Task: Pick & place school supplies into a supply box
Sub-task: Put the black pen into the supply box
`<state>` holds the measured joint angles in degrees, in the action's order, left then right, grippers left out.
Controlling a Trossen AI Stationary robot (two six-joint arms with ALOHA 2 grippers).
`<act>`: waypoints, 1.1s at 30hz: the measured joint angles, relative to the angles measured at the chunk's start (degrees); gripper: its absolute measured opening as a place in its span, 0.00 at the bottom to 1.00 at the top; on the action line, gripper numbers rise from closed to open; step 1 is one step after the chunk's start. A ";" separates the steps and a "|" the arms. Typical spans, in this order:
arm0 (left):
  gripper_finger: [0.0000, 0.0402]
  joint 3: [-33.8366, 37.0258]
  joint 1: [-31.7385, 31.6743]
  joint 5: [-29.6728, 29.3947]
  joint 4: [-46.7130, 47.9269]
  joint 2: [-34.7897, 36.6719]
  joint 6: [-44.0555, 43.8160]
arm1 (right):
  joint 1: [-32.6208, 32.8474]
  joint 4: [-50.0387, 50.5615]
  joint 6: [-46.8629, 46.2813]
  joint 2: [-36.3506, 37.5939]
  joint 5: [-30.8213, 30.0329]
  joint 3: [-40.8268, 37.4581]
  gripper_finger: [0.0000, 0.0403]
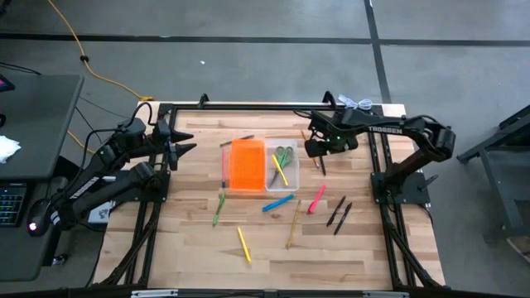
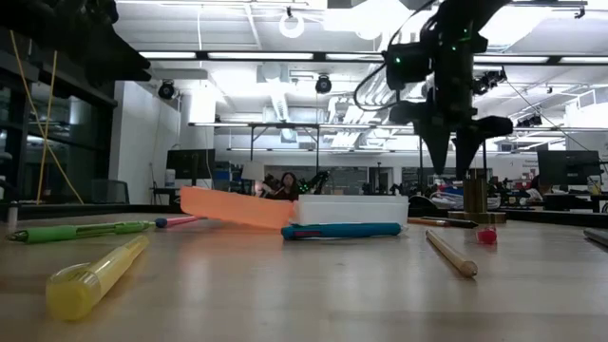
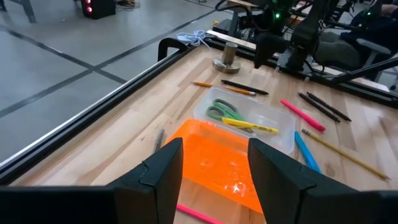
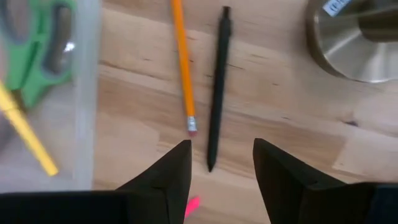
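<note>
The robot's right gripper will place the black pen into the supply box's clear tray [image 4: 68, 140], so it will reach the pen and grab its body [image 4: 217, 93].
The supply box lies open at the table's middle: its orange half [image 1: 247, 165] beside its clear tray [image 1: 281, 168], which holds green scissors [image 4: 37, 43] and a yellow pen [image 4: 25, 134]. My right gripper [image 1: 319, 153] is open and empty, pointing down above a black pen [image 4: 217, 87] and an orange pencil [image 4: 182, 62] that lie flat on the table just right of the tray. It hangs clear of the table in the low view [image 2: 465, 142]. My left gripper [image 1: 184, 142] is open and empty, raised left of the box, facing the orange half [image 3: 217, 162].
A silver bell-shaped object [image 4: 354, 37] stands near the far edge by the right gripper. Loose on the table's near half lie a blue marker [image 1: 278, 203], pink marker [image 1: 316, 199], two black pens [image 1: 338, 213], wood pencil [image 1: 294, 223], yellow pen [image 1: 243, 244] and green pen [image 1: 219, 209].
</note>
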<state>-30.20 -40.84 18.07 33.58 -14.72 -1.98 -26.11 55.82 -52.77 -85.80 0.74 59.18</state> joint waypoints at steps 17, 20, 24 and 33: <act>0.52 -0.01 -0.02 -2.27 0.48 0.00 -0.11 | -1.67 -14.95 8.55 -6.17 -0.37 -3.74 0.37; 0.52 -0.01 -0.02 -2.27 0.48 0.00 -0.11 | -2.04 -14.04 9.76 -7.70 -0.27 -3.74 0.37; 0.52 -0.01 -0.02 -2.28 0.51 0.00 -0.11 | -2.73 -13.57 11.29 -8.17 -1.59 -3.74 0.37; 0.52 -0.01 -0.02 -3.03 0.57 0.00 -0.21 | -3.96 -13.72 12.76 -8.17 -4.82 -3.68 0.37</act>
<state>-30.21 -40.86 15.04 34.15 -14.72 -2.19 -30.06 42.11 -40.01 -93.97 -4.08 55.51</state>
